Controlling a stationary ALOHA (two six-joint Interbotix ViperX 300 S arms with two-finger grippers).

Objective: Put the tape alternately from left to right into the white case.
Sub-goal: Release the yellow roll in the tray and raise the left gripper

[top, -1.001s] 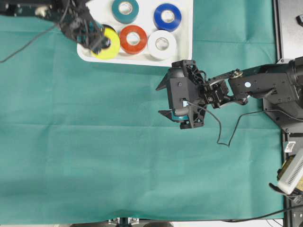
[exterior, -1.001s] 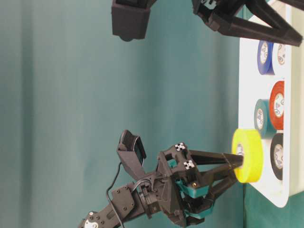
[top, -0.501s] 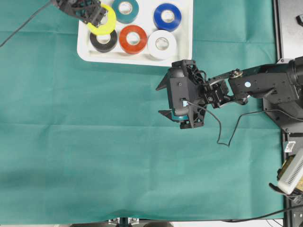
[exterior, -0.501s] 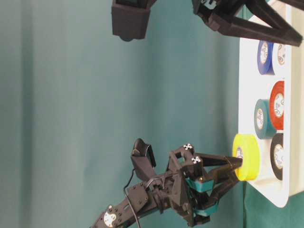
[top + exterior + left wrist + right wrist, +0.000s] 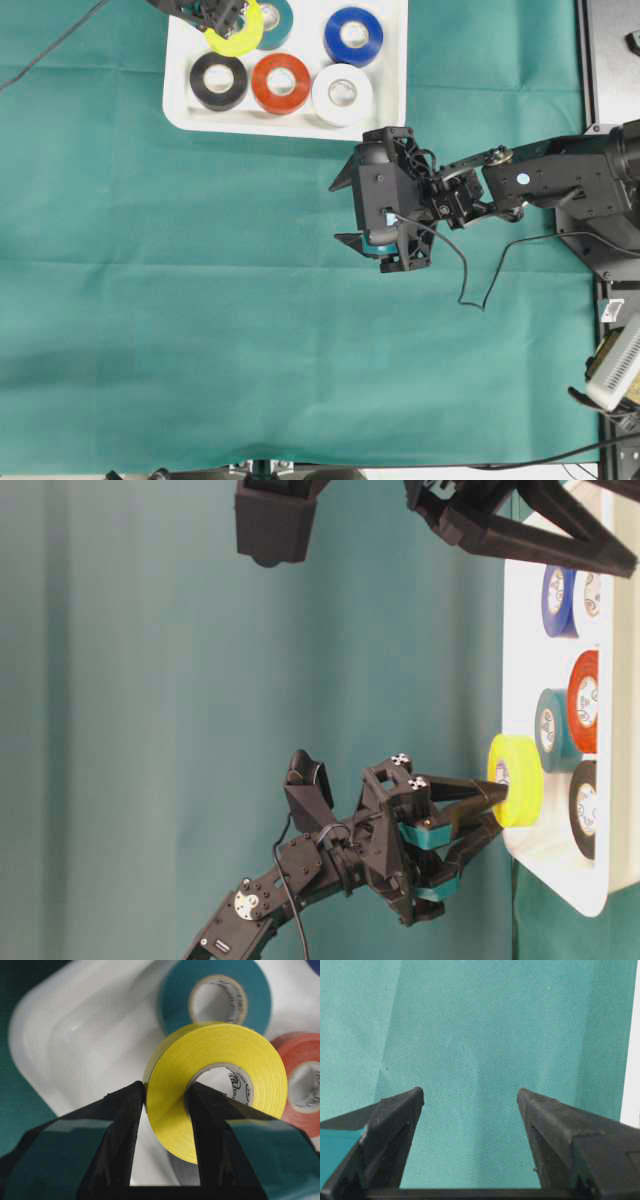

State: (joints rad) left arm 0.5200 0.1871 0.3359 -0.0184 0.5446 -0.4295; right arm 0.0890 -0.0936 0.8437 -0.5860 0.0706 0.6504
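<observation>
My left gripper is ready to open and let go of the yellow tape. The yellow tape's lower edge [image 5: 232, 50] [image 5: 172, 1135] is inside the case's sides and over its white bottom, so the tape would settle there.
My left gripper [image 5: 228, 22] is shut on the yellow tape [image 5: 238, 38], one finger through its core and one outside, and holds it flat over the far left corner of the white case [image 5: 300, 128]. In the left wrist view the yellow tape [image 5: 225, 1050] hangs between the fingers of the left gripper [image 5: 166, 1091] just in front of the teal tape [image 5: 175, 995]. Black tape [image 5: 219, 81], orange-red tape [image 5: 281, 83], white tape [image 5: 342, 94] and blue tape [image 5: 353, 36] lie flat in the case. My right gripper [image 5: 343, 210] hovers open over bare cloth, holding nothing.
A green cloth [image 5: 200, 300] covers the table. The right arm's cable [image 5: 465, 280] trails on it. The black arm base [image 5: 610, 200] and a pale box [image 5: 612, 365] stand along the right edge.
My left gripper has carried the yellow tape from above the black roll toward the far left corner of the case, beside the teal roll. The right arm has not moved.
</observation>
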